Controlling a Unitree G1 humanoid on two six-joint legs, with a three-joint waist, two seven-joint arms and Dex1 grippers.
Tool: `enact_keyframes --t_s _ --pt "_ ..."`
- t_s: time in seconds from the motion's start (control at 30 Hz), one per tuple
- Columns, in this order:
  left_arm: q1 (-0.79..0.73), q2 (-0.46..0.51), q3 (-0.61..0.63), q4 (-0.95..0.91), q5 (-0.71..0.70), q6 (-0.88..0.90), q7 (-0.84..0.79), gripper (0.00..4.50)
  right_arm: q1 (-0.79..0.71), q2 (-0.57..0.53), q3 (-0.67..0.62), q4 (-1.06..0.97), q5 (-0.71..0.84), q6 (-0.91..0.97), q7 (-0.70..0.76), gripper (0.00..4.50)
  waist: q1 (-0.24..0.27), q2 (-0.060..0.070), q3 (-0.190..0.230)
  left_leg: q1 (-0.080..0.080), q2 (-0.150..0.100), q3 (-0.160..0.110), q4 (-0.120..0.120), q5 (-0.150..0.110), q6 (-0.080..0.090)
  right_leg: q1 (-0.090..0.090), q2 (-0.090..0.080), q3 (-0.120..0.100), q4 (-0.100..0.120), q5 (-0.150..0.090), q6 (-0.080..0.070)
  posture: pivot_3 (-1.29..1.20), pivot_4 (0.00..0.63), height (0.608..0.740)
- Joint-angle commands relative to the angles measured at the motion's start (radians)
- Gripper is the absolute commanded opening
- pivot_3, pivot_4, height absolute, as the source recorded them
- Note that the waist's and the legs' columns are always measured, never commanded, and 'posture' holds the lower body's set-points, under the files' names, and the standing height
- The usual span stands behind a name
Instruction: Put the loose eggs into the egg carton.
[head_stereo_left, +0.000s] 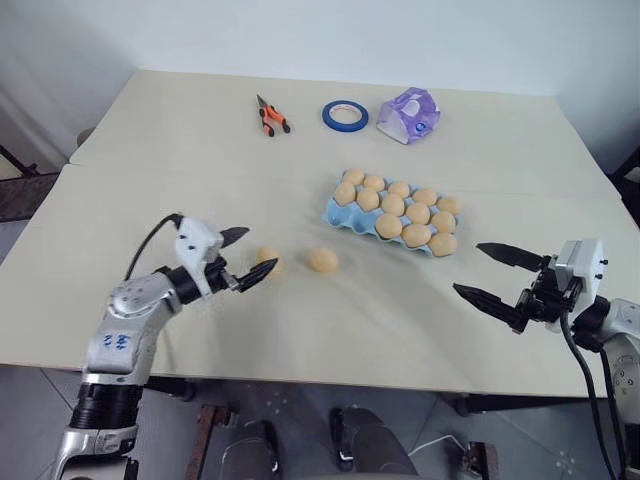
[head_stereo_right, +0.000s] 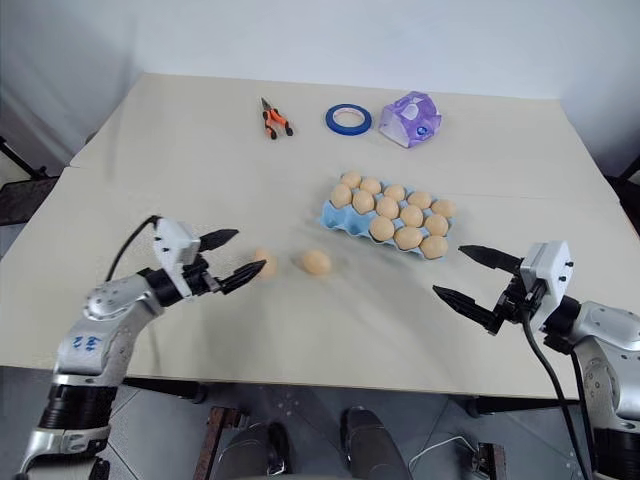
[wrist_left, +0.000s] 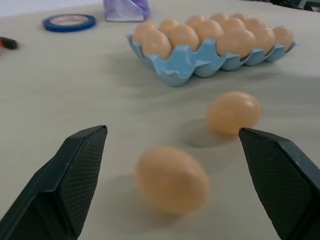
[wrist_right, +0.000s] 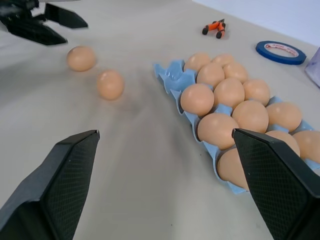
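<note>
The left gripper's spread fingers stop above the near egg's top (wrist_left: 167, 156), so they would miss the egg if they closed now. The left gripper needs to go lower before it closes on the egg.
Two loose eggs lie on the table: one (head_stereo_left: 267, 259) right at my left gripper's fingertips, the other (head_stereo_left: 322, 260) a little to its right. My left gripper (head_stereo_left: 259, 250) is open and level, and the near egg (wrist_left: 172, 179) sits on the table below and just beyond its spread fingers. The light blue egg carton (head_stereo_left: 333, 213) stands to the right of centre, with several eggs in its cups and two cups at one corner bare. My right gripper (head_stereo_left: 467, 268) hovers open near the carton's right end, holding nothing.
At the back of the table lie orange-handled pliers (head_stereo_left: 272, 117), a blue tape ring (head_stereo_left: 345, 115) and a purple-and-white packet (head_stereo_left: 408, 115). The table's front edge runs just below both grippers. A seam crosses the tabletop behind the carton.
</note>
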Motion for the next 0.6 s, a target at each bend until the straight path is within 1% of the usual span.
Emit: enact_keyframes --t_s 0.03,0.23,0.5,0.6 --pt "-0.05 0.02 -0.03 0.027 0.055 0.044 0.018 4.5 0.02 0.019 -0.031 -0.054 0.01 -0.03 -0.037 4.45 0.0 0.0 0.0 0.0 0.0 0.0 0.0 0.0 0.0 0.0 0.0 0.0 0.0 0.0 0.0 0.0 0.15 0.74" --pt "-0.125 0.004 -0.078 0.176 0.124 0.015 -0.002 4.5 0.058 0.043 -0.024 -0.091 0.003 -0.042 -0.083 4.45 0.003 0.002 0.0 0.0 0.0 0.0 0.0 0.0 0.0 0.0 0.0 0.0 0.0 0.0 0.0 0.0 0.15 0.74" --pt "-0.16 -0.032 -0.106 0.255 0.167 -0.025 -0.012 4.5 0.079 0.05 -0.022 -0.12 0.005 -0.04 -0.118 4.45 0.008 0.002 0.0 0.0 0.0 0.0 0.0 0.0 0.0 0.0 -0.001 0.0 0.0 0.0 0.0 0.0 0.15 0.74" --pt "-0.167 -0.048 -0.109 0.289 0.184 -0.05 -0.012 3.87 0.078 0.047 -0.019 -0.119 0.004 -0.039 -0.123 4.5 0.009 0.002 -0.001 0.0 0.0 0.0 0.0 0.0 0.0 0.0 -0.001 0.0 0.0 0.0 0.0 0.0 0.15 0.74"
